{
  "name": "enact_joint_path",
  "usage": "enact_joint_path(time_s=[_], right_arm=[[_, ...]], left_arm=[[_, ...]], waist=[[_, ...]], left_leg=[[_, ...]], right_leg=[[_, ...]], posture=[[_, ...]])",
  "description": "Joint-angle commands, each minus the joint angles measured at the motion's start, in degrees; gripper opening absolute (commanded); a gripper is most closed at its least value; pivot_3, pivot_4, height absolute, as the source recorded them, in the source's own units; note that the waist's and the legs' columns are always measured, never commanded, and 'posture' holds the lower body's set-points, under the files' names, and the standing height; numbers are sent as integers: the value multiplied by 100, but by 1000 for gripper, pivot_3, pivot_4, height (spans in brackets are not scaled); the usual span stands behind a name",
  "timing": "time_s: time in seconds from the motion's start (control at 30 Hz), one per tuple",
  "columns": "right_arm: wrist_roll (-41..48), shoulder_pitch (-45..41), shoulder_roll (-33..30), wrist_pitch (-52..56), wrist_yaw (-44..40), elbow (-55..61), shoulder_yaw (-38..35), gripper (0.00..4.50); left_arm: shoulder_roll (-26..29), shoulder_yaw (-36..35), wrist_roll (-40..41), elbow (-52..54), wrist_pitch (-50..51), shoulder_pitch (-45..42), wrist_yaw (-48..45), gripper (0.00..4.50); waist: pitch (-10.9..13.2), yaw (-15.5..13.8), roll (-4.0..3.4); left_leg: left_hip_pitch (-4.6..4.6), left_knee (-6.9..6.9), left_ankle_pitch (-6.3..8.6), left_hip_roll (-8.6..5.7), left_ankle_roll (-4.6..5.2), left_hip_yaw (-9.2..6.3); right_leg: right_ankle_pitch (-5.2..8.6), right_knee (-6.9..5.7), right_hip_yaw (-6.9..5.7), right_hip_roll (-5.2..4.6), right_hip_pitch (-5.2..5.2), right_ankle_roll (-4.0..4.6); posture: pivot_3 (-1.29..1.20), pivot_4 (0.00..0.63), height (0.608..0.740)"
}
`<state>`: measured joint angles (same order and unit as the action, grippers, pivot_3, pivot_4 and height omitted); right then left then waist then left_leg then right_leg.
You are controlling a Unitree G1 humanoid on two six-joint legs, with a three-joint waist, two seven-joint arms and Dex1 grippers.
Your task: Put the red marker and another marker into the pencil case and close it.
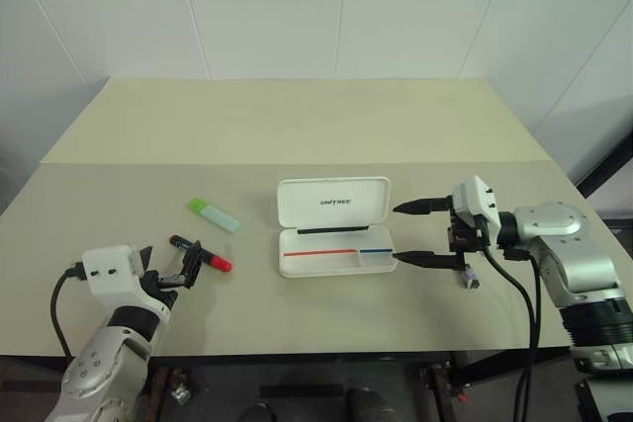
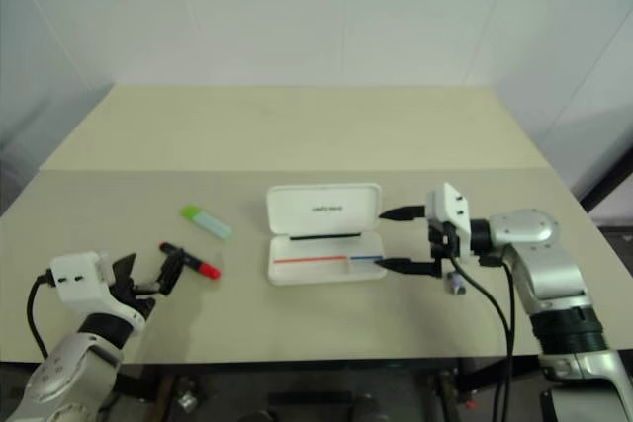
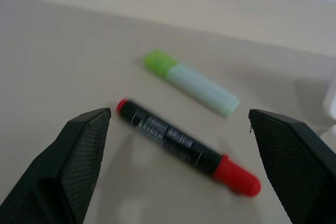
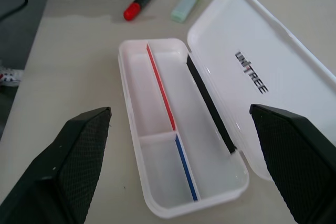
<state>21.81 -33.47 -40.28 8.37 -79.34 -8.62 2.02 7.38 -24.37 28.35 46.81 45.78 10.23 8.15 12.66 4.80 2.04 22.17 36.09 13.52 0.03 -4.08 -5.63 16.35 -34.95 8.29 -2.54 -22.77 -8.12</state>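
Observation:
The left wrist view shows bare table between my fingers and the red marker's black body [image 1: 186,244], so my left gripper should move about 5 cm across toward the red marker's body and about 2 cm down before it closes on that body.
The white pencil case [image 1: 331,201] lies open mid-table, its lid standing back and its tray [image 4: 157,177] empty. To its left lies the red marker [image 1: 201,254], red cap toward the case. The pale-green marker [image 1: 214,214] rests just beyond it. My left gripper [image 1: 170,262] is open, low over the table at the red marker's [image 3: 186,148] black end; the marker lies ahead between the fingers [image 3: 73,166], untouched. My right gripper [image 1: 396,233] is open at the case's right end, pointing at it, with nothing held.
A small grey stub [image 1: 471,282] lies on the table under my right wrist. The beige table [image 1: 297,126] stretches back to a white wall. Its front edge runs just under both arms.

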Motion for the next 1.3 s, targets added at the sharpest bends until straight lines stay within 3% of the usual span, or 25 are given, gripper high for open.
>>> enact_joint_path(time_s=[0.03,0.17,0.5,0.83,1.07,1.3], right_arm=[[51,-216,115,-143,-130,1,42,4478],[62,-297,203,-146,-213,-18,142,4478],[57,-414,348,-234,-348,-114,203,4478],[54,-492,435,-322,-335,-189,156,4478],[50,-546,447,-333,-333,-209,155,4478],[53,-654,425,-364,-375,-282,133,4478]], left_arm=[[-163,23,-59,567,603,9,587,4500],[-281,-45,-74,632,1113,-274,937,4500],[-921,-346,-395,408,2899,-2131,1932,4500],[-953,188,-1745,47,4531,-3148,2363,4500],[-875,309,-2335,-398,4639,-3369,2078,4500],[-1235,254,-2717,-648,4672,-3476,1822,4500]], waist=[[0,3,1],[0,4,1],[2,1,3],[3,5,5],[3,4,5],[3,2,5]], left_leg=[[0,3,-1,0,1,0],[0,5,-1,-1,3,0],[8,-7,5,-1,7,-7],[8,-11,9,-2,3,-7],[8,-11,10,-2,1,-7],[7,-13,11,-2,0,-7]], right_leg=[[-5,10,0,0,5,0],[-11,28,-1,0,12,2],[-14,53,-10,-1,18,-9],[-25,56,-11,-1,16,-38],[-25,56,-12,-1,16,-38],[-30,56,-12,-1,16,-48]], posture=[[0,150,740],[0,150,740],[0,150,740],[0,150,740],[0,150,740],[0,150,740]])
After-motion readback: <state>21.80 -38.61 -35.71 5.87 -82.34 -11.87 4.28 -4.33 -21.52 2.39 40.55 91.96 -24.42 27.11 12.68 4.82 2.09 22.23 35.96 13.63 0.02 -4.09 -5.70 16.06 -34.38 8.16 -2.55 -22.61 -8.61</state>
